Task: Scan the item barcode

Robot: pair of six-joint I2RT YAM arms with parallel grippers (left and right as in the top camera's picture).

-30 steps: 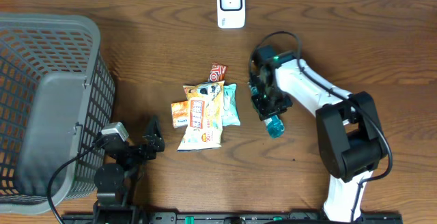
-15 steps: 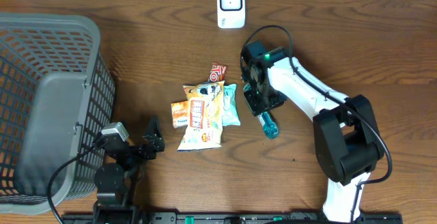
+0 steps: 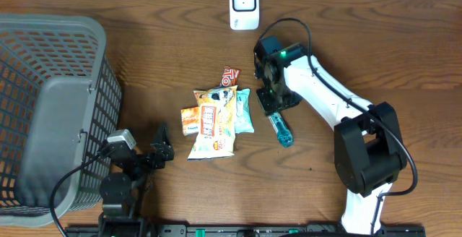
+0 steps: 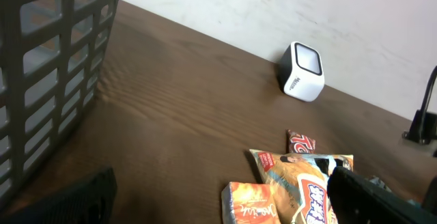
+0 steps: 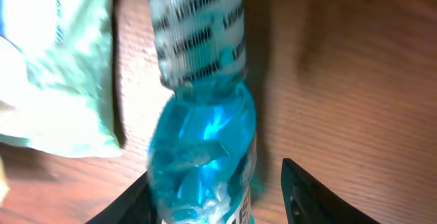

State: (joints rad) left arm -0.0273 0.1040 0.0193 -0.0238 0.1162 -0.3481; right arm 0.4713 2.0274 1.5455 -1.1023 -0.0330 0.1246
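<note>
My right gripper is to grab the bottle by its end nearest my base next, with its fingers across the bottle's sides. This leaves the bottle's body uncovered to present the barcode.
A clear bottle of blue liquid (image 3: 281, 129) with a white printed cap band lies on the wooden table, right of the snack pile. In the right wrist view the bottle (image 5: 205, 132) lies between my right gripper's (image 5: 218, 186) fingers. The jaws are open, with a gap of bare wood on the bottle's right side. From overhead, my right gripper (image 3: 273, 101) sits over the bottle's far end. The white scanner (image 3: 244, 6) stands at the table's back edge, also seen as the scanner (image 4: 302, 72) in the left wrist view. My left gripper (image 3: 155, 154) rests open near the front.
A pile of snack packets (image 3: 215, 118) lies mid-table, an orange packet (image 4: 256, 202) nearest my left gripper (image 4: 218, 197). A tall grey basket (image 3: 50, 107) fills the left side. A pale green pouch (image 5: 61, 60) lies just left of the bottle.
My right gripper opened and slid back and left along the table. The blue bottle now lies on the wood, sticking out in front of the gripper. The left arm stayed still.
</note>
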